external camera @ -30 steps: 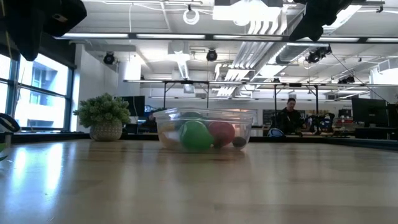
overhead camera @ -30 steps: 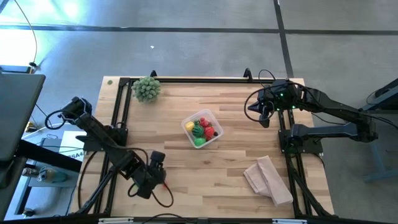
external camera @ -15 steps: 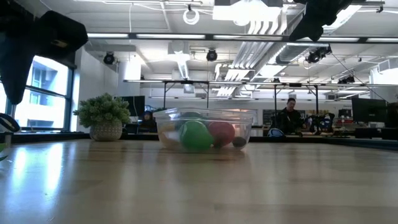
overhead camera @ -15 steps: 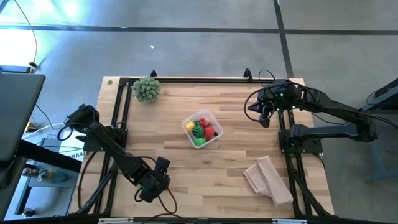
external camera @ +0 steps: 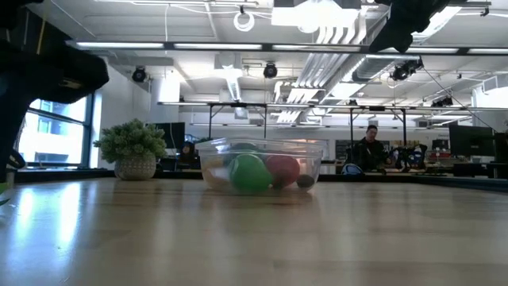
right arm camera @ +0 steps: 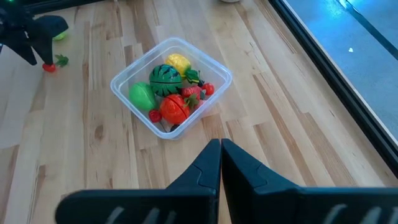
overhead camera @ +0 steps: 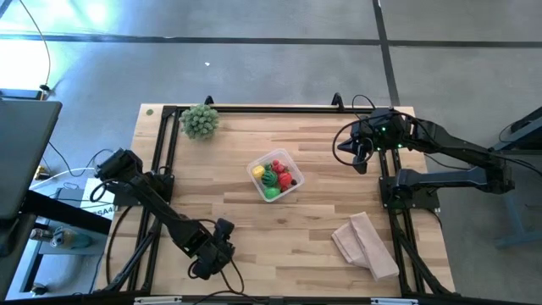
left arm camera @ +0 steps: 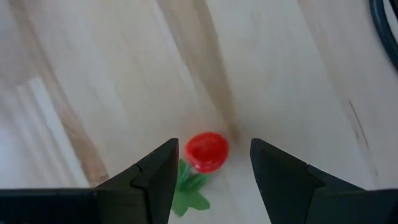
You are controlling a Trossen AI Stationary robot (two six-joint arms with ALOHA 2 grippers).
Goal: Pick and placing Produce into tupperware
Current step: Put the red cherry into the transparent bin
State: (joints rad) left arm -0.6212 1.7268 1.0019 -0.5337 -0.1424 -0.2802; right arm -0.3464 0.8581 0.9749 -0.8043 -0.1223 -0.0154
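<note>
My left gripper is to grab the small fruit's round red body [left arm camera: 207, 151] next, so that I can add the fruit to the tupperware.
A small red toy fruit with green leaves [left arm camera: 206, 152] lies on the wood near the table's near left corner; the right wrist view shows it too [right arm camera: 48, 66]. My left gripper [left arm camera: 211, 180] points down over the fruit, open, with one finger on each side and a gap to both. In the high view this gripper [overhead camera: 212, 254] covers the fruit. The clear tupperware [overhead camera: 275, 175] stands mid-table and holds several pieces of produce [right arm camera: 166, 90], red, green and yellow. My right gripper [right arm camera: 221, 152] waits shut, raised over the far right of the table [overhead camera: 356, 154].
A pale-green spiky plant in a pot [overhead camera: 200, 120] stands at the far left corner. A tan folded cloth [overhead camera: 366, 244] lies near the right front. Black frame rails [overhead camera: 161, 161] run along the table's sides. Bare wood lies between the left gripper and the tupperware.
My left gripper has sunk toward the table and drifted a little toward the near edge, its fingers held equally far apart. The right arm, the tupperware and the produce in it have not moved.
</note>
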